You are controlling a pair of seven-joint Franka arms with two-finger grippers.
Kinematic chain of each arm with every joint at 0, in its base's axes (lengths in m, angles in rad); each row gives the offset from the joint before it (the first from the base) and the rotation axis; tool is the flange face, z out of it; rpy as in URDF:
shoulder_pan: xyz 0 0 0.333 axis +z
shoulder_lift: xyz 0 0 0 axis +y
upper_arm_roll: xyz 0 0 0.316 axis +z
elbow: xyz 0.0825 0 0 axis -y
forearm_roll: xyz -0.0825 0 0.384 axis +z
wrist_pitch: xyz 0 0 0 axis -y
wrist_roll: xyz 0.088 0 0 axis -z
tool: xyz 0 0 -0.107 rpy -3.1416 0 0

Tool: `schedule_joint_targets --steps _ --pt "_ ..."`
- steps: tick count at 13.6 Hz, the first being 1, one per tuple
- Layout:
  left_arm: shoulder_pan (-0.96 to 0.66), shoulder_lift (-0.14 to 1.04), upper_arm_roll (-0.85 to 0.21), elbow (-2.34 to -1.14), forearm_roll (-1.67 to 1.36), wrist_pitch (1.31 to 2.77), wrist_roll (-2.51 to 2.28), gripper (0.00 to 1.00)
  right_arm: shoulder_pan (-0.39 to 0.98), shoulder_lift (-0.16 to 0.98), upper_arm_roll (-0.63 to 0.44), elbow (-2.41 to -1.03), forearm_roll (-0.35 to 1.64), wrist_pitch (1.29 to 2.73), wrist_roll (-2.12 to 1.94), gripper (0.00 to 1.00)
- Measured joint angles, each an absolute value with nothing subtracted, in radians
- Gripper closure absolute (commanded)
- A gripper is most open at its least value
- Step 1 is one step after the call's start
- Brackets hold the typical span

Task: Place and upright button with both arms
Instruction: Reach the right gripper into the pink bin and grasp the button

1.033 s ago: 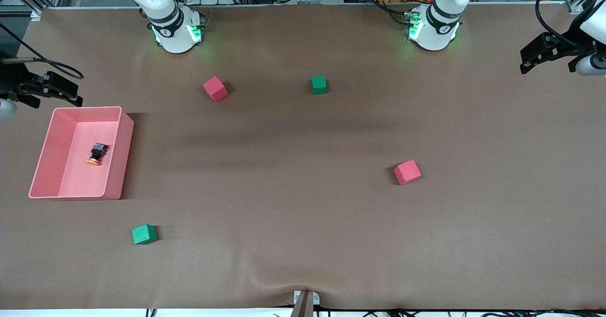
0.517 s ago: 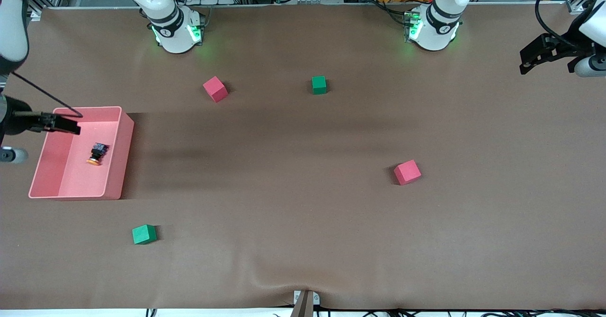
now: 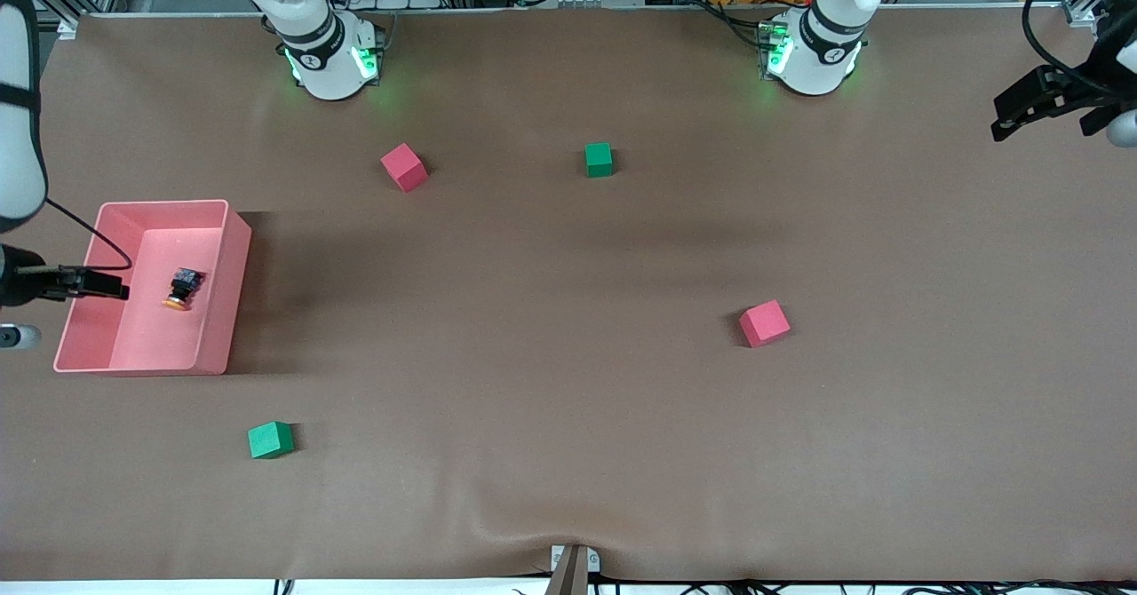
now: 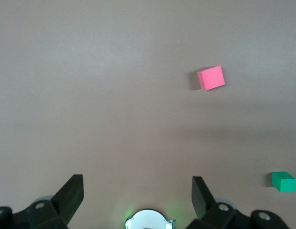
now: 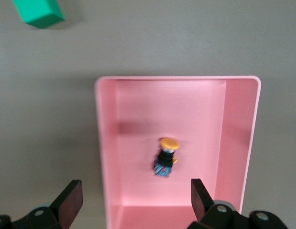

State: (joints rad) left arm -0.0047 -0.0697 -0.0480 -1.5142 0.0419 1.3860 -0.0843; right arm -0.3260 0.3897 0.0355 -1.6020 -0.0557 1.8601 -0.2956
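Observation:
The button should be lifted out of the pink bin next, so my right gripper should grab it by its black body (image 3: 181, 291) (image 5: 165, 158).
The button (image 3: 184, 289) lies on its side in a pink bin (image 3: 233, 286) at the right arm's end of the table, its orange cap pointing toward the front camera. In the right wrist view the button (image 5: 166, 158) shows inside the bin (image 5: 105, 143), ahead of my open right gripper (image 5: 135, 198). That right gripper (image 3: 108, 286) hangs over the bin's outer wall, beside the button, with nothing between its fingers. My left gripper (image 3: 1021, 108) hovers open and empty over the left arm's end of the table. From its wrist view the left gripper (image 4: 137, 192) looks down on the table with a red cube and a green cube.
Two red cubes (image 3: 404, 167) (image 3: 764, 323) and two green cubes (image 3: 599, 159) (image 3: 270, 440) are scattered on the brown table. The left wrist view shows a red cube (image 4: 211, 78) and a green cube (image 4: 283, 181). A green cube (image 5: 40, 12) lies outside the bin.
My right gripper has travelled toward the front camera, from beside the bin's corner to over the bin next to the button. The left gripper has drifted slightly outward. The button has not moved.

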Motion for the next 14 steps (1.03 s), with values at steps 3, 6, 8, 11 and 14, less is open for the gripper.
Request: schedule_joint_targets --steps 3,6,8,11,14 --pt "0.000 -0.070 -0.049 -1.518 0.041 1.386 -0.084 0.00 -0.373 0.465 0.035 -1.640 -0.056 1.941 -0.319 0.00" --pt "0.000 -0.070 -0.050 -1.518 0.041 1.386 -0.084 0.00 -0.388 0.528 0.035 -1.654 -0.056 1.988 -0.330 0.00" --pt "0.000 -0.070 -0.050 -1.518 0.041 1.386 -0.084 0.00 -0.389 0.555 0.036 -1.670 -0.056 2.040 -0.362 0.00" --pt "0.000 -0.070 -0.050 -1.518 0.041 1.386 -0.084 0.00 -0.406 0.566 0.036 -1.754 -0.056 2.163 -0.385 0.00" --pt "0.000 -0.070 -0.051 -1.518 0.041 1.386 -0.084 0.00 -0.425 0.571 0.035 -1.816 -0.056 2.207 -0.385 0.00"
